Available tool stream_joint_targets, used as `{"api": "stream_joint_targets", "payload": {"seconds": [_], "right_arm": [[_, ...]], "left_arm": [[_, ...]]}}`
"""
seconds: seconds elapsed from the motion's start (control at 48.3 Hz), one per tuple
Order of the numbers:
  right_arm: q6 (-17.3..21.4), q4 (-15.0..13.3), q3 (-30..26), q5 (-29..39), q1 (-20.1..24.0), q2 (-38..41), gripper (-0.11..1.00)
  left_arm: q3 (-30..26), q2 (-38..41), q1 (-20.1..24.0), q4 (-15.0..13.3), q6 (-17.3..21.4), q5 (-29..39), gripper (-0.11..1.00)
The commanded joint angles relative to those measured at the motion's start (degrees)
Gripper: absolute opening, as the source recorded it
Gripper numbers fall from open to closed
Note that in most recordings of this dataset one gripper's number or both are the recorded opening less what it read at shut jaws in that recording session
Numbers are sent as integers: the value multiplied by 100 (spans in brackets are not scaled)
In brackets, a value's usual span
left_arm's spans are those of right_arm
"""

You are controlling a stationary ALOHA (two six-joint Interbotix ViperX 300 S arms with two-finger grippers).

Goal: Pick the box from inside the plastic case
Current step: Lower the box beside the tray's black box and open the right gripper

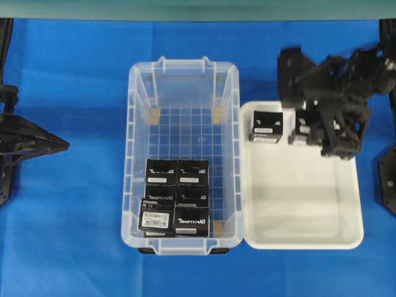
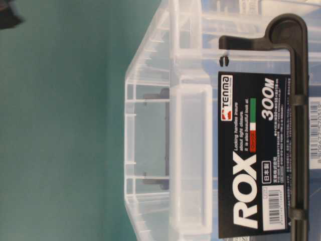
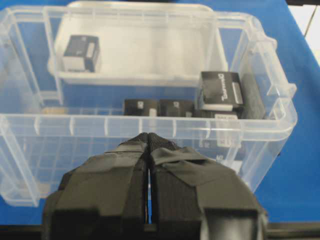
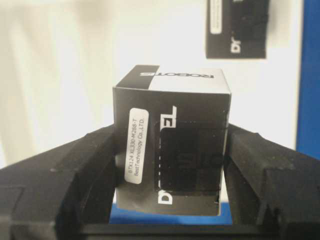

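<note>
The robot's right gripper should stay closed on the held black box (image 4: pixel 171 150) and first lower it about 11 cm and move it about 7 cm toward the other black box in the white tray. It is too early to let go, because the held box hangs high above the bottom of the tray in the right wrist view.
The clear plastic case (image 1: pixel 139 154) stands mid-table with several small black boxes (image 1: pixel 192 171) packed at its near end. My right gripper (image 1: pixel 317 131) hangs over the far end of the white tray, shut on one box (image 4: pixel 170 100). Both fingers (image 4: pixel 85 165) press that box's sides, and its white label strip faces the right wrist camera. This box hangs clear of the tray floor. My left gripper (image 3: pixel 149 136) is shut and empty, outside the case's left wall, and shows at the left edge of the overhead view (image 1: pixel 62 145).
The shallow white tray (image 1: pixel 309 210) lies right of the case with another black box (image 1: pixel 267 125) in its far left corner. A black box with a barcode sticker (image 1: pixel 156 218) lies in the case's near left corner. The table-level view is filled by the case's labelled wall (image 2: pixel 251 155).
</note>
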Motion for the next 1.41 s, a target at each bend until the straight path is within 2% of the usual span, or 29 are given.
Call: {"api": "stream_joint_targets", "payload": {"seconds": [0.0, 0.311, 0.642, 0.912, 1.098, 1.388], "right_arm": [[-141, -35, 308, -457, -62, 158, 63], [-475, -308, 721, -1292, -334, 677, 63], [-738, -334, 958, -2153, -466, 1230, 63], [-747, -334, 967, -2452, -580, 1354, 63], [-747, -334, 984, -2496, -765, 1362, 63], [-712, -299, 984, -2470, -765, 1371, 63]], "left_arm": [[-114, 44, 9, 9, 0, -26, -3], [-123, 44, 9, 9, -237, -26, -3], [-132, 53, 105, 18, -272, -35, -3], [-149, 53, 132, 18, -272, -26, -3], [-149, 53, 132, 18, -272, -35, -3], [-141, 62, 149, 18, -272, -26, -3]]}}
